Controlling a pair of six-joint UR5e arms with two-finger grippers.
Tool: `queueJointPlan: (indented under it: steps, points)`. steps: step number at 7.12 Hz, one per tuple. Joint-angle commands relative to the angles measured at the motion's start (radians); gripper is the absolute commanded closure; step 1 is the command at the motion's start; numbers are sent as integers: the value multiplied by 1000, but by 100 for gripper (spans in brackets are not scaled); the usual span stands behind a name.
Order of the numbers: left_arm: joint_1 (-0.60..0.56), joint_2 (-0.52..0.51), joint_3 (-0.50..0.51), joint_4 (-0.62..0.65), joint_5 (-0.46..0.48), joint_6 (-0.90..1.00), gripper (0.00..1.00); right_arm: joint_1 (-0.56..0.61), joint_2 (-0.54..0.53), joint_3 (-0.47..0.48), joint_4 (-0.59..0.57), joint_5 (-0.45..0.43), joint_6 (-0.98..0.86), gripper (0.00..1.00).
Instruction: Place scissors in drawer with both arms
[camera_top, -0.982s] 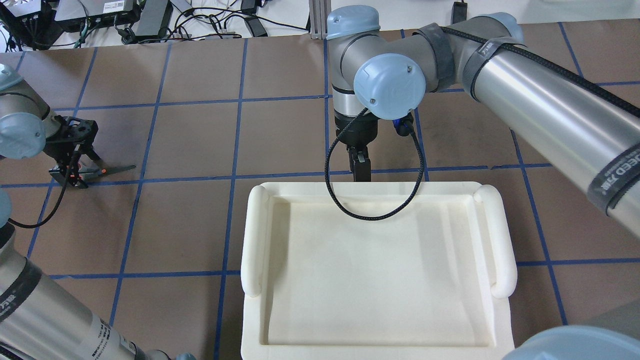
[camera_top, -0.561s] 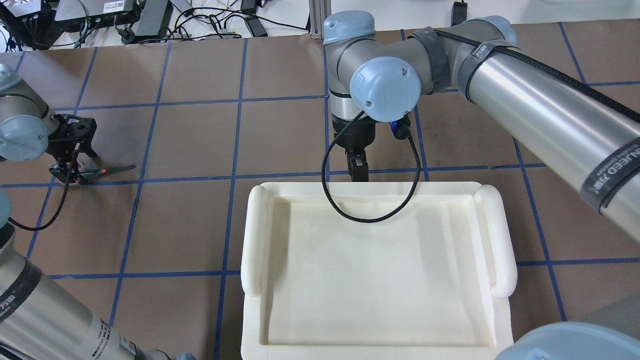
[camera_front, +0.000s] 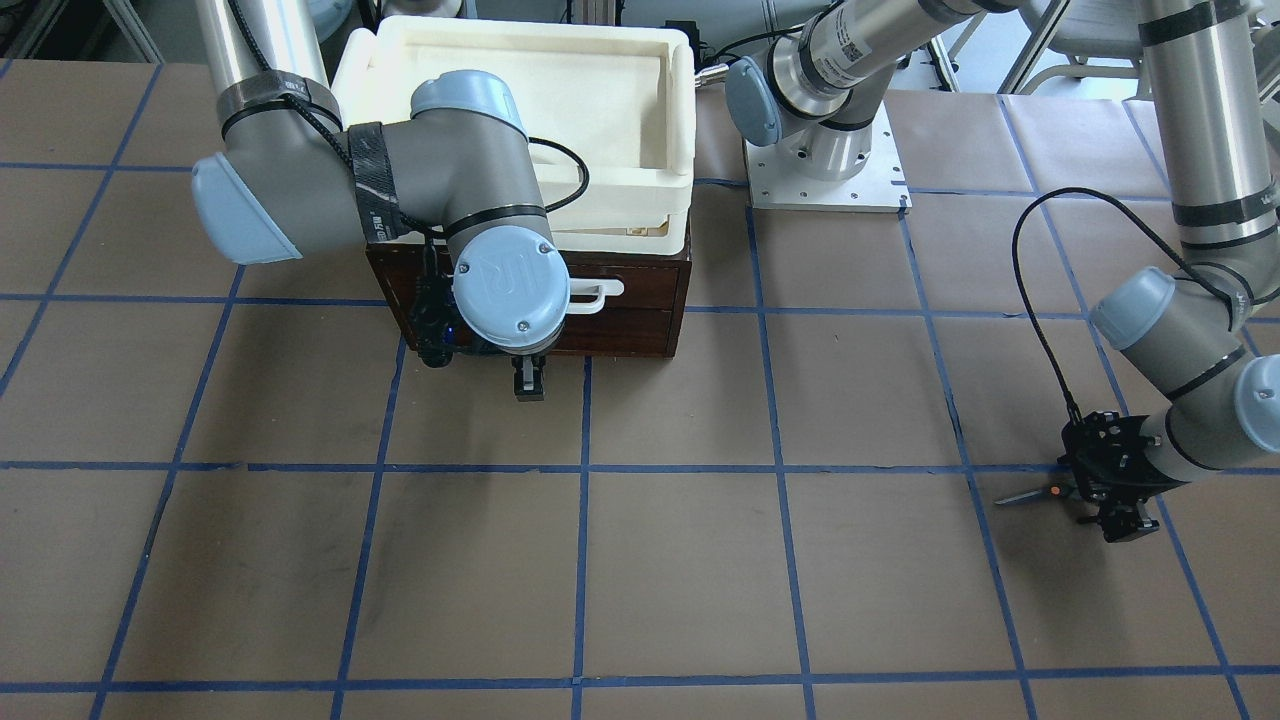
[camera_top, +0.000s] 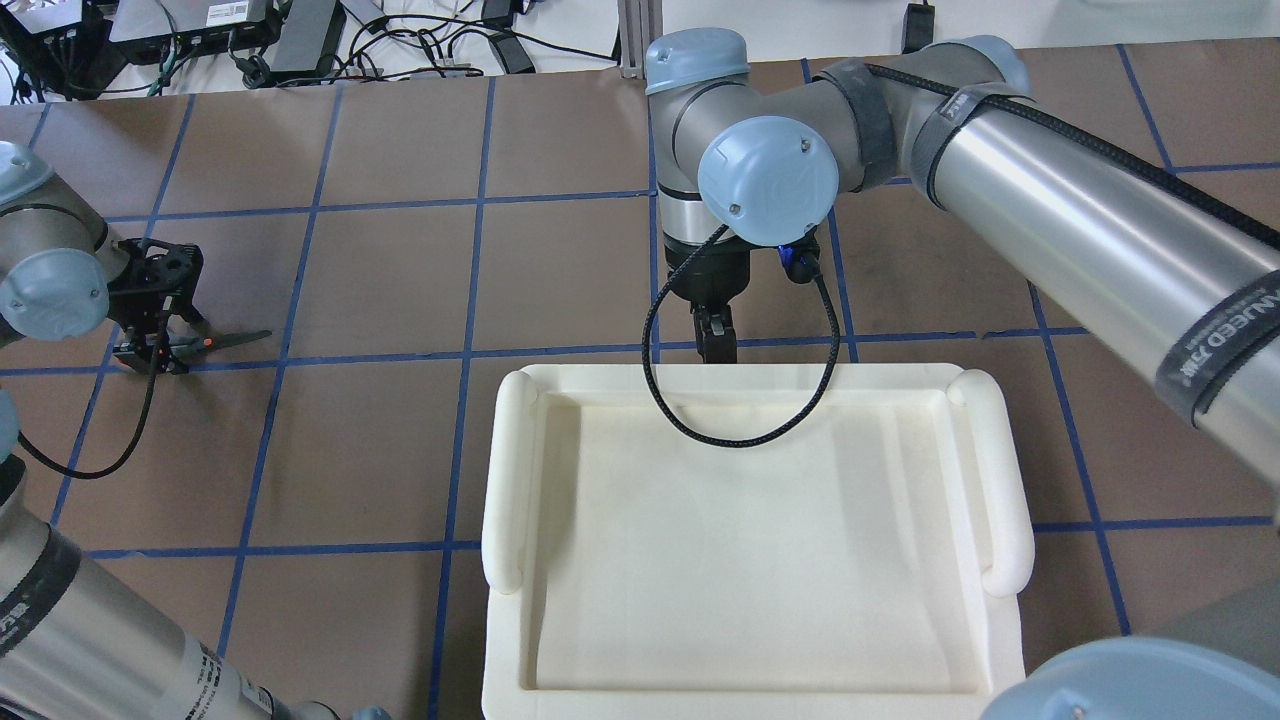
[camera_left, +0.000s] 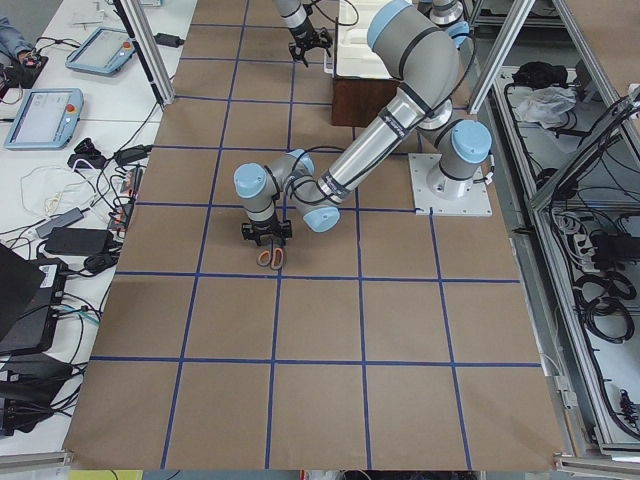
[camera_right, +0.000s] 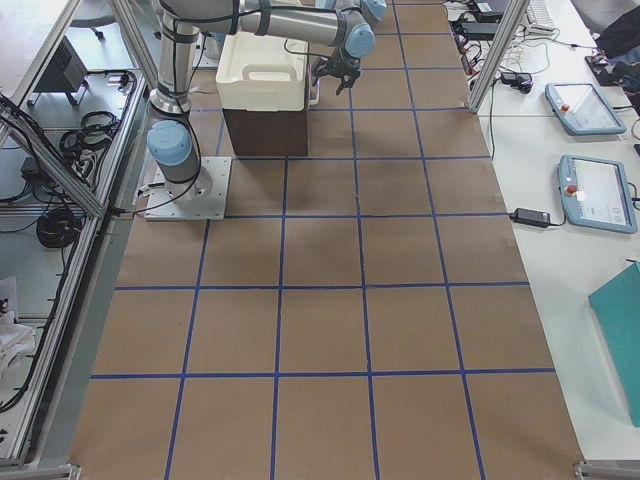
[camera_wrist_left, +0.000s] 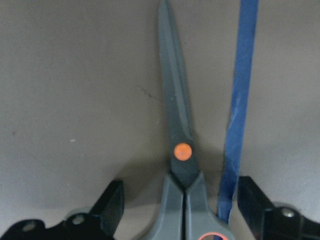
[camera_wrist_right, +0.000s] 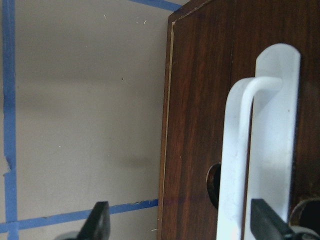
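The scissors' pointed blades lie bare on the table, so my left gripper needs to grab the scissors' grey handles below the orange screw next.
The scissors (camera_top: 215, 341) lie flat on the table at the far left, blades closed, and also show in the left wrist view (camera_wrist_left: 180, 145). My left gripper (camera_top: 150, 345) is open and low over their handles, one finger (camera_wrist_left: 112, 200) on each side, not closed on them. The dark brown drawer (camera_front: 620, 270) is shut under the cream tub, its white loop handle (camera_front: 595, 295) facing out. My right gripper (camera_front: 528, 385) is open right in front of that handle (camera_wrist_right: 250, 150), which sits between its spread fingers (camera_wrist_right: 100, 220).
A cream-white plastic tub (camera_top: 515, 480) sits on top of the drawer cabinet and hides it from overhead. The right arm's black cable (camera_top: 745, 430) loops over the tub's rim. Blue tape lines (camera_top: 465, 350) grid the brown table. The left arm's base plate (camera_front: 825, 165) is beside the cabinet.
The left wrist has shifted slightly at the scissors' handles. The right wrist has edged a little toward the drawer front. The scissors and drawer have not moved.
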Motion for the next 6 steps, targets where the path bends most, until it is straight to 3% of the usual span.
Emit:
queueJointPlan:
  steps: [1,4,5,6]
  points:
    - [2,3,-2,8,7,7,37,0,13,0,-7,0,-1,0]
    - [2,0,-5,60,16,7,48,0,31,0,-12,-1,-12,0]
    - [2,0,-5,78,34,-1,63,0,33,2,-12,0,-14,0]
    - [0,0,-5,98,51,-4,70,0,33,2,-12,0,-14,0]
